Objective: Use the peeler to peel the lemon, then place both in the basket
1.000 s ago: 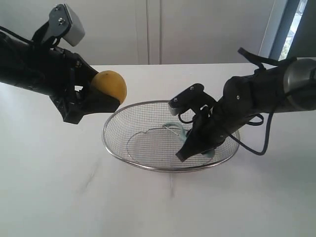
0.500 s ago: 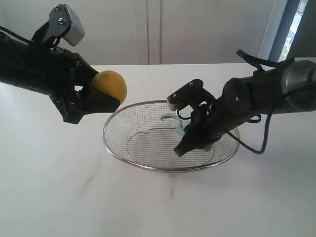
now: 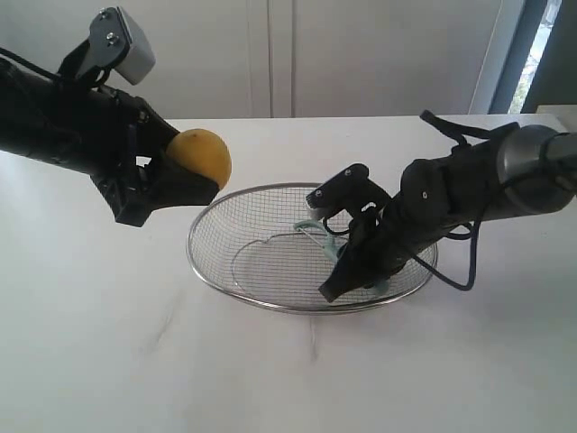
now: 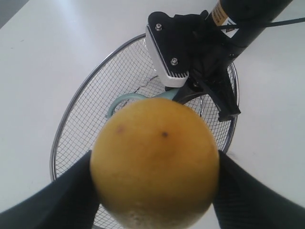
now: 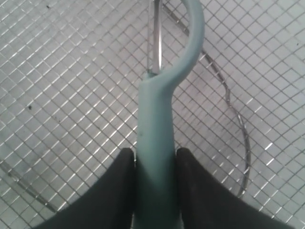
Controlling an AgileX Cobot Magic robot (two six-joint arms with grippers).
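Observation:
The peeler's handle (image 5: pixel 155 119) is low on the mesh inside the basket (image 5: pixel 86 119), so it is time now for my right gripper to release the peeler.
My left gripper (image 3: pixel 196 173) is shut on the yellow lemon (image 3: pixel 200 153), holding it in the air just outside the left rim of the wire-mesh basket (image 3: pixel 270 305). In the left wrist view the lemon (image 4: pixel 155 160) fills the space between the two black fingers (image 4: pixel 71 193). My right gripper (image 3: pixel 338 271) reaches down inside the basket, shut on the handle of the pale teal peeler (image 3: pixel 314 231). In the right wrist view that handle (image 5: pixel 155 143) sits pinched between both fingers, its looped head and blade pointing away over the mesh (image 5: pixel 71 71). Whether the peeler touches the mesh I cannot tell.
The basket stands in the middle of a white table (image 3: pixel 135 361). The right arm's cable (image 3: pixel 469 262) hangs over the basket's right side. A white wall and a window edge (image 3: pixel 532 45) lie behind.
The right gripper with the peeler moved slightly toward the basket's middle, then sank lower inside it. The left arm and the lemon stayed still.

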